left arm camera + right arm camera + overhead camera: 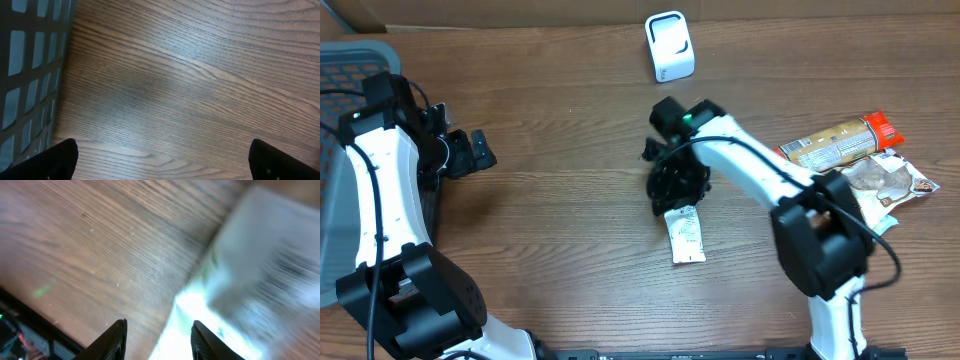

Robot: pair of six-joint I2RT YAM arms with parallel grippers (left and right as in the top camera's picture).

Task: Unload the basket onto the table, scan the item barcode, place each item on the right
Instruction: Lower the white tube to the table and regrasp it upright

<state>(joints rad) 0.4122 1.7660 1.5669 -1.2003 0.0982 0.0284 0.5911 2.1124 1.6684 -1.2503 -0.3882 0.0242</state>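
The right gripper takes hold of the white tube by its bright side edge (175,311) next, leaving the tube's broad side open for scanning the barcode.
The item, a white tube (687,236), lies on the wooden table at the centre. My right gripper (676,186) hangs over its far end. In the right wrist view the tube (260,265) is blurred and fills the right side, its bright edge running down between the two dark fingers (116,339). The right gripper (159,322) is partly open, with a gap on each side of that edge. No barcode can be made out. The white scanner (669,45) stands upright at the back centre. My left gripper (470,152) is wide open at the left, and the left wrist view shows only bare wood between its tips (162,150).
A grey slatted basket (345,60) stands at the far left, its wall (27,65) close beside the left gripper. An orange-and-tan snack pack (840,140) and a pale pouch (892,183) lie at the right edge.
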